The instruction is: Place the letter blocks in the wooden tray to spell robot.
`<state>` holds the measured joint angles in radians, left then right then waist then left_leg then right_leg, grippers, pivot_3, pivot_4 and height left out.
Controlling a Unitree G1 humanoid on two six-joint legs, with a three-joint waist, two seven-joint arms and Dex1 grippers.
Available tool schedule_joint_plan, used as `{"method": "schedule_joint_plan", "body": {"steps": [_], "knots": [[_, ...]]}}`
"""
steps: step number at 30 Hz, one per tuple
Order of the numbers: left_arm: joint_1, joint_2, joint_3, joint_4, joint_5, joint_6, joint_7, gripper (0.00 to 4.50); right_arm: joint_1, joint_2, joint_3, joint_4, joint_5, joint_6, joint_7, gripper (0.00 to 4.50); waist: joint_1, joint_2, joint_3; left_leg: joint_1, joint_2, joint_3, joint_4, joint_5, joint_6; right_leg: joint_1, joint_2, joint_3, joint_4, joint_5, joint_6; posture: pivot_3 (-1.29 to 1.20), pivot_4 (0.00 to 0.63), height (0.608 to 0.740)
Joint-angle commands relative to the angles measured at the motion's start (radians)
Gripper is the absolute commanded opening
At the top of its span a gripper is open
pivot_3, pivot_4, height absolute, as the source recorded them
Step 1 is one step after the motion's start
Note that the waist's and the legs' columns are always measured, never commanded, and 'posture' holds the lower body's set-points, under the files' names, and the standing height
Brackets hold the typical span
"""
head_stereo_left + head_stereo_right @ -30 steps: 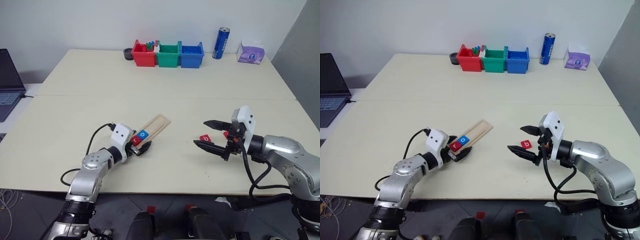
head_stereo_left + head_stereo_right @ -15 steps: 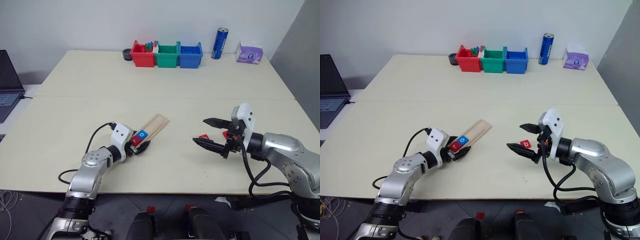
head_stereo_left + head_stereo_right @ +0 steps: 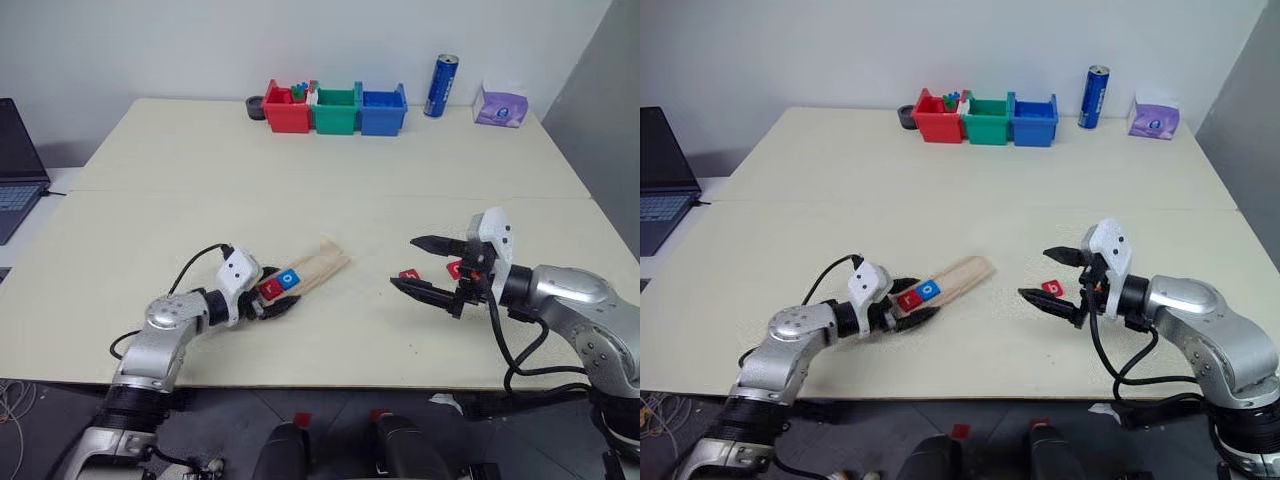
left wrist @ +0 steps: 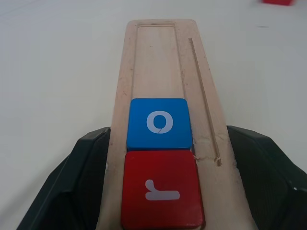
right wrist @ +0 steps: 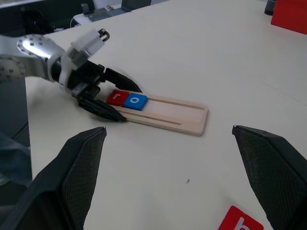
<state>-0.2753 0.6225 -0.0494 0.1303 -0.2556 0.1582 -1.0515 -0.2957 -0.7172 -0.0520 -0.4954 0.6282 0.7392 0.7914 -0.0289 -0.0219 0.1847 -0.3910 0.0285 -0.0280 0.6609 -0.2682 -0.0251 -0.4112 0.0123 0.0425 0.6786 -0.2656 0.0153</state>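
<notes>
The red b block is next for my right gripper, which will grab it by its sides to spell robot in the wooden tray.
The wooden tray lies on the table at the front left, its far end pointing right and away. Its near end carries a red "r" letter block and, touching it, a blue "o" block. My left gripper is shut on that near end, one black finger against each long edge. A red "b" block lies flat on the table at the front right. My right gripper hovers open well above it, holding nothing.
Red, green and blue bins stand in a row at the table's far edge, beside a blue can and a purple tissue pack. A laptop sits off the left edge.
My left gripper has turned, swinging the tray's far end to the right so it lies flatter across the table. The right gripper has kept still.
</notes>
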Motion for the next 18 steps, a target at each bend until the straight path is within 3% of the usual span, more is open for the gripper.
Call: {"method": "schedule_joint_plan", "body": {"steps": [1,10,18], "knots": [[-0.054,0.039,-0.031,0.041,-0.021,-0.097,-0.174,3.4,0.001,-0.041,0.013,0.008,-0.037,-0.081,0.076,4.5,0.0,0.0,0.0,0.0,0.0,0.0,0.0,0.0,0.0,0.0,0.0,0.0,0.0,0.0,0.0,0.0,0.15,0.74],[-0.325,-0.054,-0.12,0.423,0.056,-0.372,-0.38,3.4,-0.004,-0.09,0.068,0.049,-0.07,-0.177,0.234,4.5,0.002,0.0,0.0,-0.001,-0.001,0.0,0.001,0.0,0.0,0.0,0.0,-0.001,0.0,0.0,0.0,0.0,0.15,0.74],[-0.428,-0.117,-0.119,0.651,0.08,-0.558,-0.493,3.4,0.006,-0.103,0.085,0.031,-0.076,-0.203,0.285,4.5,-0.003,0.0,0.0,-0.002,0.0,0.0,0.001,0.0,0.001,-0.002,0.002,-0.001,0.0,0.0,0.0,0.0,0.15,0.74]]}}
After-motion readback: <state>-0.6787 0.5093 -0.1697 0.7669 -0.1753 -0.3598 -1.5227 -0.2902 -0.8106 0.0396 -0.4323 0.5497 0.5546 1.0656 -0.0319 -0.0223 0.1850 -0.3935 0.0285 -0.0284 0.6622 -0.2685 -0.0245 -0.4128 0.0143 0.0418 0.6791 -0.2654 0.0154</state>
